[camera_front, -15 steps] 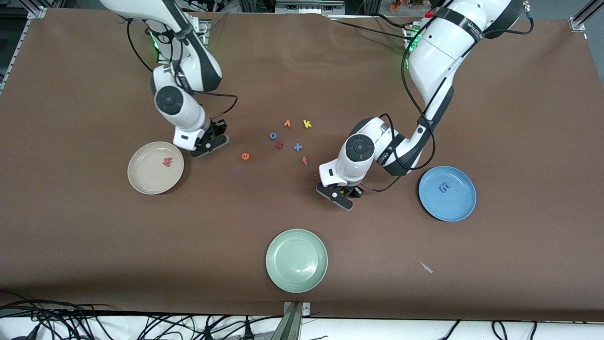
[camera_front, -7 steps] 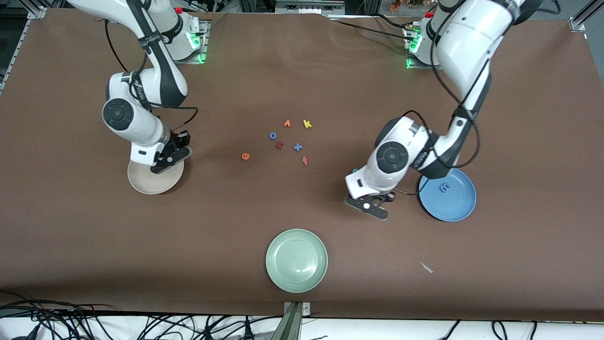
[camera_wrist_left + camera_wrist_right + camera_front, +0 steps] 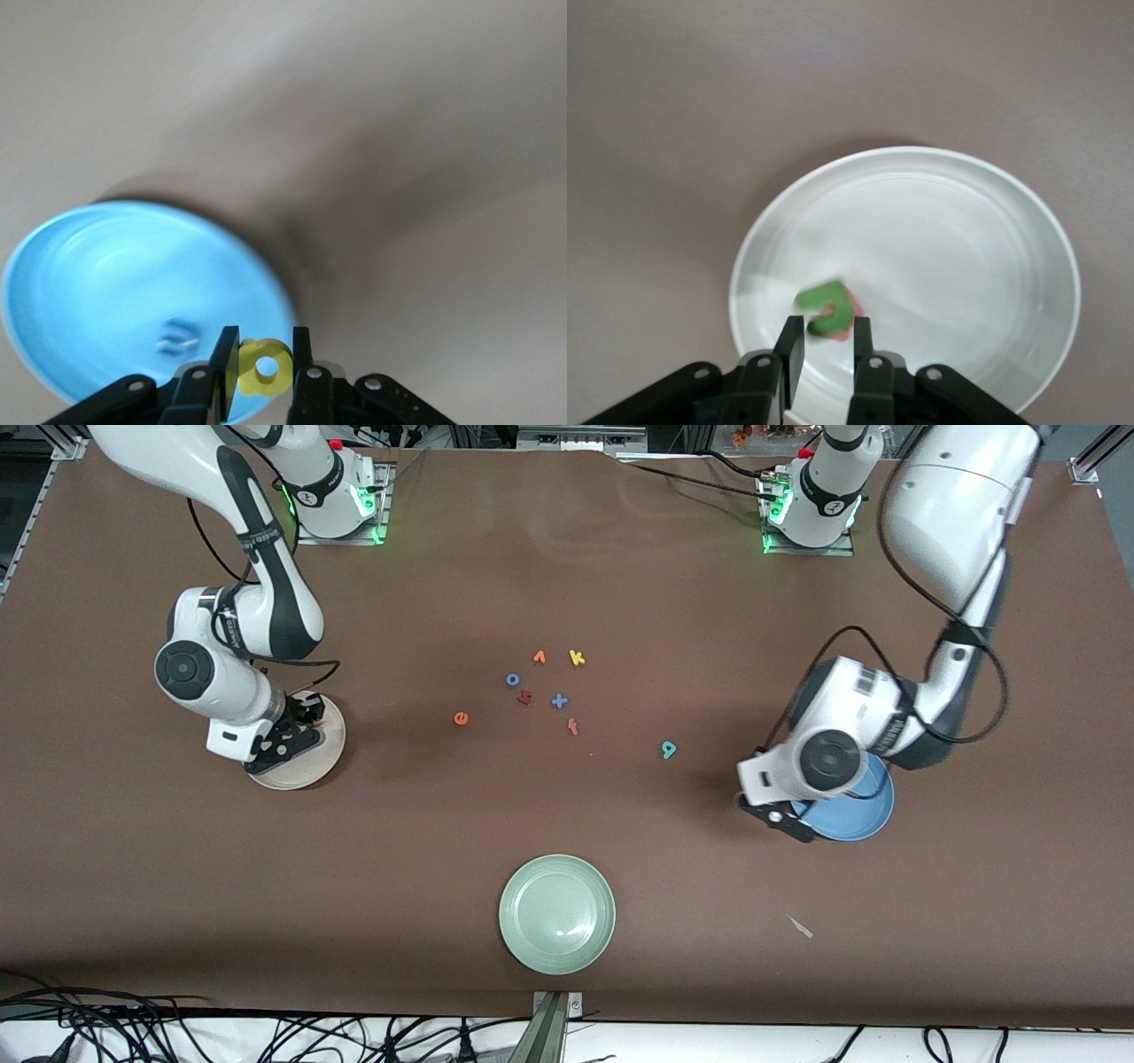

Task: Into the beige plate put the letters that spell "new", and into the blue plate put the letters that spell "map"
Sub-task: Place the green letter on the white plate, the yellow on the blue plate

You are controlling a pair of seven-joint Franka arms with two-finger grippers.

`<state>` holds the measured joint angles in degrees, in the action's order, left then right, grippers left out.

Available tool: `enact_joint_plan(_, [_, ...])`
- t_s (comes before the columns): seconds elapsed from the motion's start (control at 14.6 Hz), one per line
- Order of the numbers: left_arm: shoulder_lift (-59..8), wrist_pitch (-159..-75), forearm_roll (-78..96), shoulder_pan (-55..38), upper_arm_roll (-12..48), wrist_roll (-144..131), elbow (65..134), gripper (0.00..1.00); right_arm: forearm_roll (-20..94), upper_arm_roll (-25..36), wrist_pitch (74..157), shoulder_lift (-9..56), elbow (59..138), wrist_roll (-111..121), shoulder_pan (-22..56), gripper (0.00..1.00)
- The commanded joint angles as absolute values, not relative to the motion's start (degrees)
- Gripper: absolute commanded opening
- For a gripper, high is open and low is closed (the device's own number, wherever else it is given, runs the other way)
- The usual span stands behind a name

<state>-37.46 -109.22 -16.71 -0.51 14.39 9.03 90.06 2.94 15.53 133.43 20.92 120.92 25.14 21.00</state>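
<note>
My left gripper needs to move the yellow a about 7 cm across, farther over the blue plate, and lower it about 3 cm before it lets go, because the yellow a is still hanging above the plate by its rim.
My right gripper (image 3: 280, 749) (image 3: 827, 323) hangs over the beige plate (image 3: 312, 772) (image 3: 966, 266), its jaws a little apart. The green n (image 3: 824, 310) is blurred and loose just past the fingertips, above the pinkish-red w (image 3: 851, 331) lying in that plate. My left gripper (image 3: 781, 821) (image 3: 266, 335) is over the rim of the blue plate (image 3: 866, 817) (image 3: 89, 283), shut on the yellow a (image 3: 264, 370). The blue m (image 3: 177, 336) lies in the blue plate. The orange e (image 3: 461, 718) and the teal p (image 3: 669, 750) lie on the table.
In the table's middle lie an orange v (image 3: 539, 657), a yellow k (image 3: 577, 658), a blue o (image 3: 512, 679), a dark red letter (image 3: 524, 698), a blue x (image 3: 559, 701) and a reddish letter (image 3: 573, 726). A pale green plate (image 3: 556, 914) sits near the front edge.
Both arms swung away from the letters in the middle to their plates. The teal p came into sight as the left arm left. The right gripper's jaws have parted slightly.
</note>
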Motion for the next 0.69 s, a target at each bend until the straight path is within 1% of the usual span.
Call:
enact_joint_plan(0.0, [-36.83, -112.74, -17.40, 5.52, 15.56, 16.94, 93.85, 0.10, 2.64, 15.29, 130.62, 21.36, 118.04, 22.69, 20.83, 1.00])
enact_joint_plan(0.07, [-36.39, -116.16, -17.40, 6.49, 15.56, 17.92, 96.74, 0.19, 2.64, 15.03, 128.78, 21.18, 117.08, 20.76, 21.18, 1.00])
enact_joint_plan(0.14, [-35.78, -117.67, -17.05, 7.55, 15.73, 18.02, 98.25, 0.43, 2.64, 14.42, 126.41, 21.18, 115.68, 18.48, 21.44, 1.00])
enact_joint_plan(0.21, [-35.51, -117.60, -16.79, 7.56, 16.78, 18.02, 98.17, 0.84, 2.81, 13.46, 124.21, 21.18, 114.36, 15.93, 21.71, 1.00])
enact_joint_plan(0.27, [-35.51, -117.08, -16.79, 7.82, 17.92, 17.50, 97.83, 1.00, 3.07, 12.14, 123.23, 21.18, 113.56, 12.86, 21.80, 1.00])
enact_joint_plan(0.48, [-34.28, -113.57, -13.54, 6.95, 19.42, 14.95, 95.72, 1.00, 3.34, 7.31, 124.10, 21.18, 113.47, 3.29, 21.80, 1.00])
enact_joint_plan(0.62, [-34.02, -112.33, -11.35, 6.68, 22.83, 11.02, 95.54, 1.00, 3.51, 3.62, 125.59, 21.09, 113.55, -5.23, 21.80, 1.00])
